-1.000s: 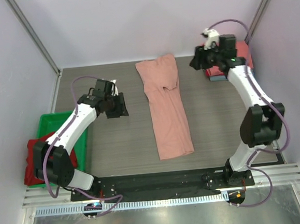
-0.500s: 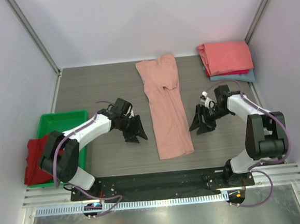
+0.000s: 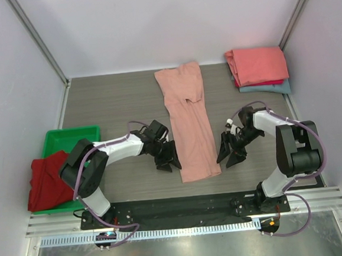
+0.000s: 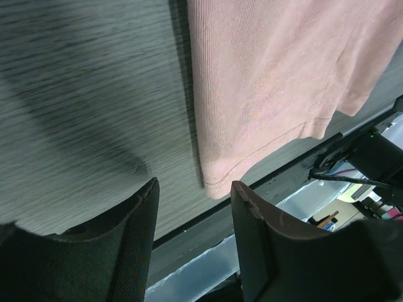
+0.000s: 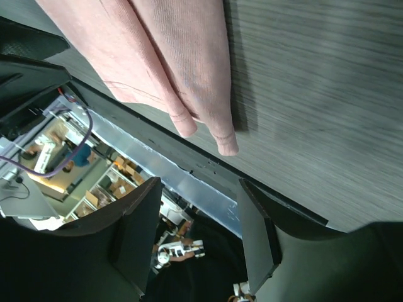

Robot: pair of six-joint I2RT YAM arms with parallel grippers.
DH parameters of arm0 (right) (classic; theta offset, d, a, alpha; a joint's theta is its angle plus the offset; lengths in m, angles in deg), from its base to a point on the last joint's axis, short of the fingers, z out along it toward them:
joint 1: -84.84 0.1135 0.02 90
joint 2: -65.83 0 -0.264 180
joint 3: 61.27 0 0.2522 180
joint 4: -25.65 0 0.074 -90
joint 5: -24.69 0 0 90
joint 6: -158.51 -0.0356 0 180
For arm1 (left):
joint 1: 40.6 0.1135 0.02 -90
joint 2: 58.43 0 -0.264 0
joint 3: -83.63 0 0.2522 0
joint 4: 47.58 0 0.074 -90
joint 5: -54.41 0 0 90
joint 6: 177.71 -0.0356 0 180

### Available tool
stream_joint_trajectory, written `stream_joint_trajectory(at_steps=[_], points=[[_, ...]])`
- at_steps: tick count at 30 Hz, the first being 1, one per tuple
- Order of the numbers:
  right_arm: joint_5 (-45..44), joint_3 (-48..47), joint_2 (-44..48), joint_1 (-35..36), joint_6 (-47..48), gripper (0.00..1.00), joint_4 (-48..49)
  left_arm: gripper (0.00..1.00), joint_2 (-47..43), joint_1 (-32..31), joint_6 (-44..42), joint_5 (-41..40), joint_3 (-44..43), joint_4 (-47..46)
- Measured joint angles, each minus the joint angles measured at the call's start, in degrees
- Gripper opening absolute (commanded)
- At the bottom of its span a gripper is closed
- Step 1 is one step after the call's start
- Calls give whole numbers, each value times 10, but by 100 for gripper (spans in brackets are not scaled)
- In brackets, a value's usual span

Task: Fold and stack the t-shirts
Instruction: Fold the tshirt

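Note:
I will next grab the dusty-pink t-shirt [image 3: 188, 120] with my right gripper by its near hem corner, opposite my left gripper's corner, to fold the near hem evenly over the t-shirt.
A dusty-pink t-shirt [image 3: 188, 120] lies folded into a long strip down the middle of the table. My left gripper [image 3: 168, 159] is open and empty just left of its near hem; the hem corner [image 4: 217, 182] shows just beyond the open jaws. My right gripper [image 3: 229, 155] is open and empty just right of that hem; its corner [image 5: 225, 141] lies ahead of the jaws. A coral-red tee [image 3: 258, 65] tops a folded stack with a blue-grey one [image 3: 268, 88] at the back right. A dark red tee [image 3: 46, 180] hangs over the green tray.
The green plastic tray [image 3: 71, 136] sits at the left edge of the table. The black base rail [image 3: 183, 207] runs along the near edge, close in front of the pink shirt's hem. Grey walls close in the back and sides.
Both arms have come down from the far sides to the near hem of the pink shirt, one on each side. The right arm left the folded stack at the back right.

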Motion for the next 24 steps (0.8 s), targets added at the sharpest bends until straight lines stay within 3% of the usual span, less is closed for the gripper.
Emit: stream_joint_trajectory(at_steps=[15, 24], points=[[-9, 38, -28, 43, -35, 52, 61, 46, 50, -41, 27, 33, -17, -24], [-12, 53, -38, 50, -59, 49, 97, 31, 59, -51, 31, 34, -22, -25]])
